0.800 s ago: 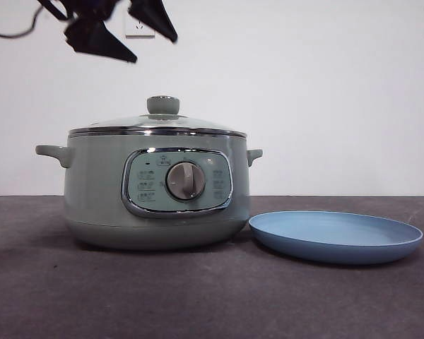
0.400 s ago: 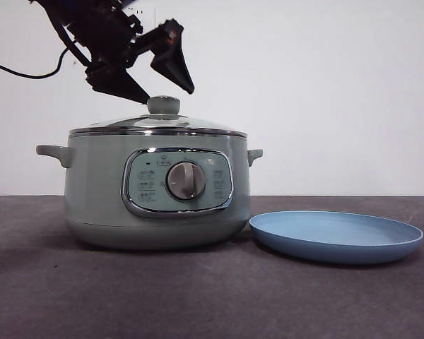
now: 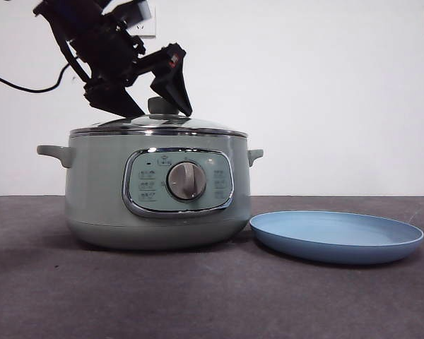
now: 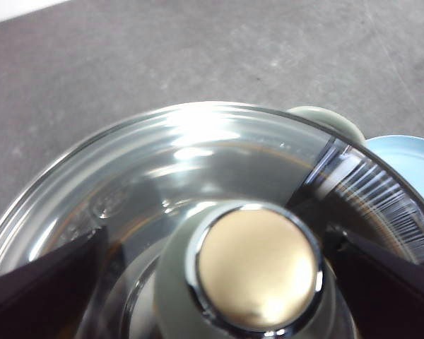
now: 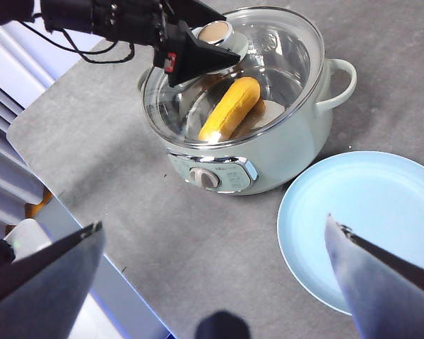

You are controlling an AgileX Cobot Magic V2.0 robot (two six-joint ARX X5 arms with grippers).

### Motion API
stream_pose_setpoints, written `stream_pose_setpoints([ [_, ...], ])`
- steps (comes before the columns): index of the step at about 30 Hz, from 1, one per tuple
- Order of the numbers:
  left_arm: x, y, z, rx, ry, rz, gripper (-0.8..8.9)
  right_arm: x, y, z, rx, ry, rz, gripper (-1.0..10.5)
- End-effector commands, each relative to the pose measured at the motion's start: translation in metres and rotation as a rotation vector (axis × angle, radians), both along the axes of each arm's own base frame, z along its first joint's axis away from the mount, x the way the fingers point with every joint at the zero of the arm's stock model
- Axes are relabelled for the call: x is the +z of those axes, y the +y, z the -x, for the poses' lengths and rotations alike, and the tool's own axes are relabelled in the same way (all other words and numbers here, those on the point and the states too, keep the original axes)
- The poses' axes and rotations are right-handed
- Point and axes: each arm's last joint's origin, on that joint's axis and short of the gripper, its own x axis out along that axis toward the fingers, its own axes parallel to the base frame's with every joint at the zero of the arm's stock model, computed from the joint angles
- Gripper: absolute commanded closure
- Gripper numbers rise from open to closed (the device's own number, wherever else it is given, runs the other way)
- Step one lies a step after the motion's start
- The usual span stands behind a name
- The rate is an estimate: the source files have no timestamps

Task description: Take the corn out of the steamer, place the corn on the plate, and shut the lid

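The wide glass disc (image 3: 198,125) covers the whole steamer, far wider than my fingers reach. My left gripper should next take the lid by its narrow raised knob (image 3: 162,106).
The sage-green steamer (image 3: 155,205) stands left of centre with its glass lid (image 3: 159,126) on. My left gripper (image 3: 162,113) is open, one jaw on each side of the lid's knob (image 4: 258,268), not clamped on it. Through the glass lid (image 5: 233,70) the yellow corn (image 5: 230,109) lies inside the steamer (image 5: 297,141); the front view hides it. The light-blue plate (image 3: 337,236) sits empty right of the pot, also seen as the plate (image 5: 367,226) from above. My right gripper (image 5: 215,282) hangs open high over the table, holding nothing.
The steamer and plate rest on a dark grey tabletop (image 3: 198,296). The table's edge (image 5: 92,233) runs close to the pot's control-panel side. A black cable (image 3: 21,86) trails from the left arm. A white wall stands behind.
The left gripper has come down from the upper left and now brackets the lid's knob. The lid, steamer and plate have not moved.
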Motion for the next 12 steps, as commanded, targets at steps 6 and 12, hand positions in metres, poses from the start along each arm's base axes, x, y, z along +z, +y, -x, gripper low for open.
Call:
stream_pose_setpoints([
  [6,-0.0028,-0.004,0.0002,-0.011,0.007,-0.007,5.04,0.0007,0.0004,-0.0004,0.002,-0.006,-0.001,2.6],
  [12,-0.0025,-0.004,0.0004,-0.013,0.008,-0.004,8.22,0.0007,0.0004,-0.0004,0.001,-0.006,-0.001,2.6],
])
